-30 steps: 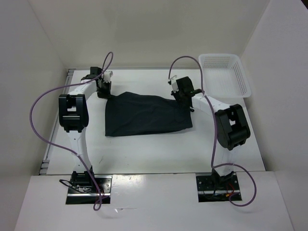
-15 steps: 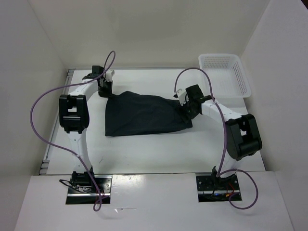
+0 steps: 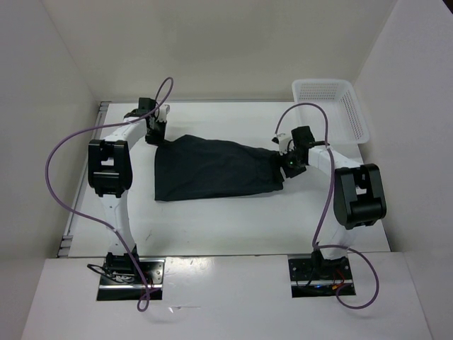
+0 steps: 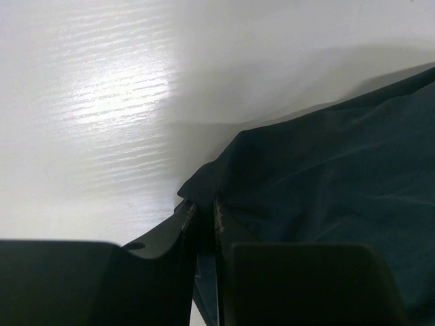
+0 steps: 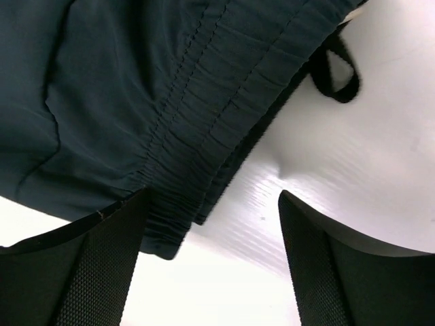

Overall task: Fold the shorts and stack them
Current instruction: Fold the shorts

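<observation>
Next, to fold the shorts (image 3: 212, 170), my right gripper grabs the elastic waistband's corner (image 3: 278, 186). Then I fold that end of the shorts over toward my left gripper.
The dark navy shorts (image 3: 212, 170) lie spread flat across the middle of the table. My left gripper (image 3: 157, 136) is at their far left corner. In the left wrist view its jaws (image 4: 202, 207) stand nearly together, with the corner of the shorts (image 4: 326, 176) pinched between them. My right gripper (image 3: 287, 164) hangs at the right end, just off the elastic waistband (image 5: 204, 102). Its jaws (image 5: 214, 197) are open wide over the waistband's corner. The waistband's corner lies beside one finger (image 5: 109, 251), not held. A black drawstring loop (image 5: 336, 75) lies on the table.
A white mesh basket (image 3: 330, 83) stands at the far right corner of the table. White walls close in the left, back and right sides. Purple cables arc above both arms.
My right gripper has opened and let go of the waistband end, and has drawn back to the right. My left gripper stays at the far left corner.
</observation>
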`<state>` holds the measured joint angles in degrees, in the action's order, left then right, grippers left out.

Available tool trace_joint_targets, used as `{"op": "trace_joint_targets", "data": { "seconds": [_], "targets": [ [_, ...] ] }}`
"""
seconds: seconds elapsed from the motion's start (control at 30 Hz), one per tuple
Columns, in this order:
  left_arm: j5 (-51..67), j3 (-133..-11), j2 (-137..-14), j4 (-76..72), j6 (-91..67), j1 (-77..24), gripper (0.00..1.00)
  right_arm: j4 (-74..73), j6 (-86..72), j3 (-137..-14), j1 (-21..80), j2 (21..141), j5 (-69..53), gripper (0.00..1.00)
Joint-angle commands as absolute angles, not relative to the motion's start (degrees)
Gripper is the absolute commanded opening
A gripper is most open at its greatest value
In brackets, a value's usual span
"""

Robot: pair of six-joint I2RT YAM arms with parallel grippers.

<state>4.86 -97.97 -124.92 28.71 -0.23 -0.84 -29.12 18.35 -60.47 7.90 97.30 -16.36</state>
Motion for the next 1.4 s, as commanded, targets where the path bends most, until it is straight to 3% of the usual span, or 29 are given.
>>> {"op": "trace_joint_targets", "data": {
  "seconds": [0.0,0.17,0.27,0.4,0.5,0.53,0.63,0.67,0.7,1.13,1.37],
  "targets": [
    [3.1,-97.1,-122.8,28.7,0.0,-1.0,0.19,-28.4,16.6,-59.5,8.3,98.2,-19.8,0.81],
    [0.4,-97.1,-123.9,28.2,0.0,-1.0,0.19,-29.2,18.2,-57.7,8.9,98.8,-20.0,0.69],
    [0.4,-97.1,-124.5,28.2,0.0,-1.0,0.21,-28.7,18.2,-57.7,9.9,100.9,-18.5,0.69],
    [1.0,-97.1,-125.0,28.2,0.0,-1.0,0.21,-28.0,17.6,-57.7,10.5,102.7,-17.8,0.58],
    [1.0,-97.1,-125.0,28.2,0.0,-1.0,0.21,-28.0,16.4,-58.4,10.5,103.4,-17.8,0.42],
    [1.0,-97.1,-125.5,28.2,0.0,-1.0,0.21,-28.0,16.3,-58.9,10.5,103.4,-17.3,0.32],
    [1.6,-97.1,-126.0,28.2,0.0,-1.0,0.21,-28.0,16.3,-58.9,10.5,103.9,-17.3,0.14],
    [1.6,-97.1,-126.0,28.2,0.0,-1.0,0.21,-28.0,15.8,-58.9,10.5,103.9,-17.3,0.03],
    [2.2,-97.1,-126.0,28.2,0.0,-1.0,0.21,-27.4,15.8,-58.9,10.5,103.9,-17.3,0.0],
    [2.7,-97.1,-124.5,28.2,0.0,0.1,0.25,-37.9,19.5,-67.2,10.5,97.4,-12.3,0.0],
    [7.6,-97.1,-121.7,28.7,0.0,0.7,0.46,-39.5,19.5,-65.9,10.5,92.9,-10.9,0.0]
  ]
}}
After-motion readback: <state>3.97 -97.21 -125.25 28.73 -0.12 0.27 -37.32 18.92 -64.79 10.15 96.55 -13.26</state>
